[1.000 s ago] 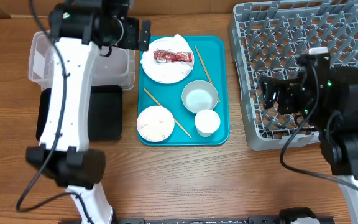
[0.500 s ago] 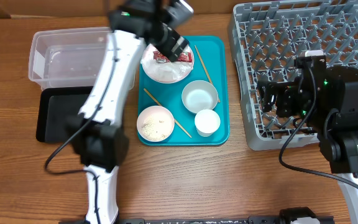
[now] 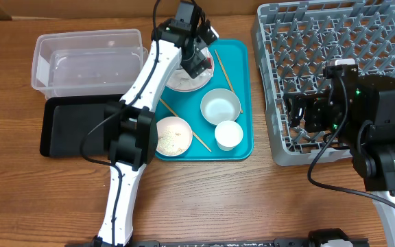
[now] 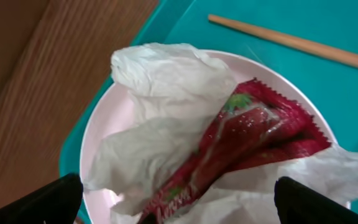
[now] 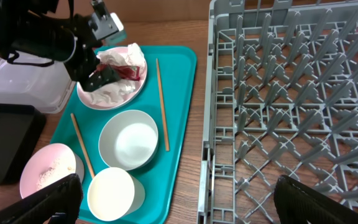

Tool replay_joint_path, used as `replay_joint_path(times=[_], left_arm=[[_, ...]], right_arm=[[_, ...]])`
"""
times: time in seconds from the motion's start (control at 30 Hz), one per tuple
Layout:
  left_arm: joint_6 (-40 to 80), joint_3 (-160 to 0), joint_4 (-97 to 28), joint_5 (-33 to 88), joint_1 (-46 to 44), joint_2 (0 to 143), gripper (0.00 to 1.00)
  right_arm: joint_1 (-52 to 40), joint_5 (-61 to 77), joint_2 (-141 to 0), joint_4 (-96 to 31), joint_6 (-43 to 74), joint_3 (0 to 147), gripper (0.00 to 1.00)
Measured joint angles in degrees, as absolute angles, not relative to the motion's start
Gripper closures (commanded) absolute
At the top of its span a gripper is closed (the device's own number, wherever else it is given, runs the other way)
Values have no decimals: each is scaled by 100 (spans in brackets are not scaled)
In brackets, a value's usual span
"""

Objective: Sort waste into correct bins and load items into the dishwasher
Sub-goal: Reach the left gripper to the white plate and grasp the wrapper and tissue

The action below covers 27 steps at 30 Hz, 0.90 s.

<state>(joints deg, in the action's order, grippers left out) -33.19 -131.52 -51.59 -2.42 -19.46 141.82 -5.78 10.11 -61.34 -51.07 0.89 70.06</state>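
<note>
The red sauce packet [image 4: 253, 143] and the napkins around it are both to be sorted into the clear tub, so the left gripper will grab the packet across its narrow part [image 4: 190, 177], together with the napkins.
A pale-pink plate [image 4: 104, 130] at the back of the teal tray holds crumpled white napkins [image 4: 160, 81] and the red sauce packet [image 4: 253, 143]. My left gripper [image 3: 196, 58] hangs open just above it, one finger on each side of the packet, holding nothing. It also shows in the right wrist view [image 5: 98, 78]. On the tray are a white bowl [image 3: 220, 106], a white cup [image 3: 228, 134], a pink bowl of rice scraps [image 3: 172, 135] and two chopsticks [image 3: 223, 68] [image 3: 201, 142]. My right gripper [image 3: 300, 110] is open and empty over the left edge of the grey dish rack [image 3: 334, 41].
The clear tub [image 3: 88, 62] stands at the back left, with the black tray [image 3: 74, 127] in front of it. The teal tray [image 3: 242, 147] lies between them and the rack. My left arm stretches across the tray's left side.
My left arm has swung right from above the clear tub to the plate with the napkins and packet and come down close over it. The right arm has not moved.
</note>
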Motion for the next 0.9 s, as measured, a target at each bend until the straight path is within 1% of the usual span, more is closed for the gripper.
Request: replay_joint_path(times=[0.43, 0.47, 0.5, 0.57, 0.6, 0.63, 0.7, 0.73, 0.77, 0.9], left_arm=[[-3181, -13152, -5162, -209, -1940, 14678, 0], [-3127, -13157, -5155, -204, -1940, 14678, 2], [-3039, -13159, -5159, -200, -1940, 14682, 7], [-2873, -13159, -5192, -189, -1940, 14687, 31], [-2805, -13159, -5221, -189, -1940, 14693, 51], [-2735, -13159, -5262, -169, -1940, 14709, 63], [-2613, -13159, -5317, -130, -1942, 14726, 82], [-2515, -13159, -5328, -128, -1942, 14733, 90], [-2410, -13159, -5336, -130, -1951, 14737, 96], [-2027, -13163, -5376, -215, -1951, 14741, 96]], right_arm=[[-578, 1013, -6145, -5113, 89, 7006, 0], [-578, 1011, -6160, -5118, 89, 7006, 0], [-578, 1013, -6178, -5118, 86, 7006, 0], [-578, 1011, -6243, -5118, 93, 7006, 0], [-578, 1011, -6278, -5122, 106, 7006, 0], [-578, 1009, -6318, -5122, 108, 7006, 0], [-578, 1011, -6405, -5120, 123, 7006, 0], [-578, 1011, -6438, -5122, 128, 7006, 0], [-578, 1011, -6469, -5120, 130, 7006, 0], [-578, 1011, -6532, -5105, 130, 7006, 0]])
